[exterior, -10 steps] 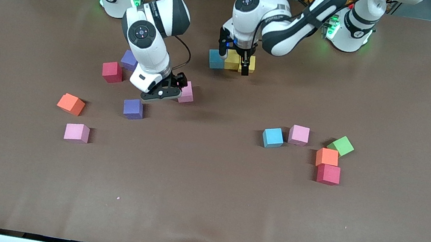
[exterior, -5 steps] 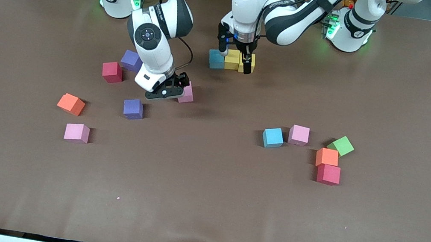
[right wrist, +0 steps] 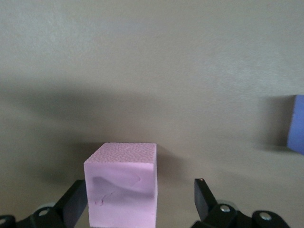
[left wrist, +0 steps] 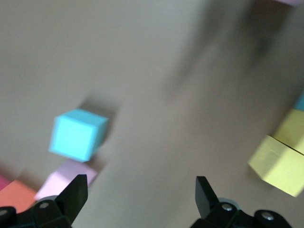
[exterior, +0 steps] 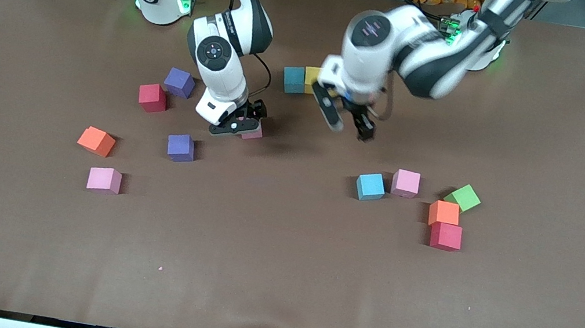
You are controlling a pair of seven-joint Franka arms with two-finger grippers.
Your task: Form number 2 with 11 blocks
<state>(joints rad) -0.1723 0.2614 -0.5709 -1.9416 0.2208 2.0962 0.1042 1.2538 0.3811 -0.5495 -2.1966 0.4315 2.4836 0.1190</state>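
Observation:
The right gripper isn't ready to close yet, as its fingers stop above the pink cube's top [exterior: 253, 134] [right wrist: 122, 194]; it needs to move down first, then close on the cube between its fingers.
My right gripper [exterior: 235, 124] is open and low around a pink cube [exterior: 254, 133]. In the right wrist view the pink cube [right wrist: 121, 185] stands between the fingers of the right gripper [right wrist: 141, 192], close to one finger, with a gap to the other. My left gripper [exterior: 346, 121] is open and empty, in the air over bare table. A light blue cube [exterior: 294, 79] and a yellow cube [exterior: 312, 77] stand in a row near the robots; the left arm hides that row's end. The left wrist view shows my left gripper [left wrist: 141, 190], a light blue cube [left wrist: 78, 134] and yellow cubes [left wrist: 280, 164].
Loose cubes at the right arm's end: purple [exterior: 180, 82], red [exterior: 153, 97], purple [exterior: 180, 147], orange [exterior: 96, 140], pink [exterior: 104, 179]. At the left arm's end: light blue [exterior: 370, 186], pink [exterior: 405, 183], green [exterior: 462, 197], orange [exterior: 444, 213], red [exterior: 445, 236].
My left gripper has left the yellow cubes in the row and swung away toward the light blue and pink cubes. My right gripper has shifted closer around the pink cube.

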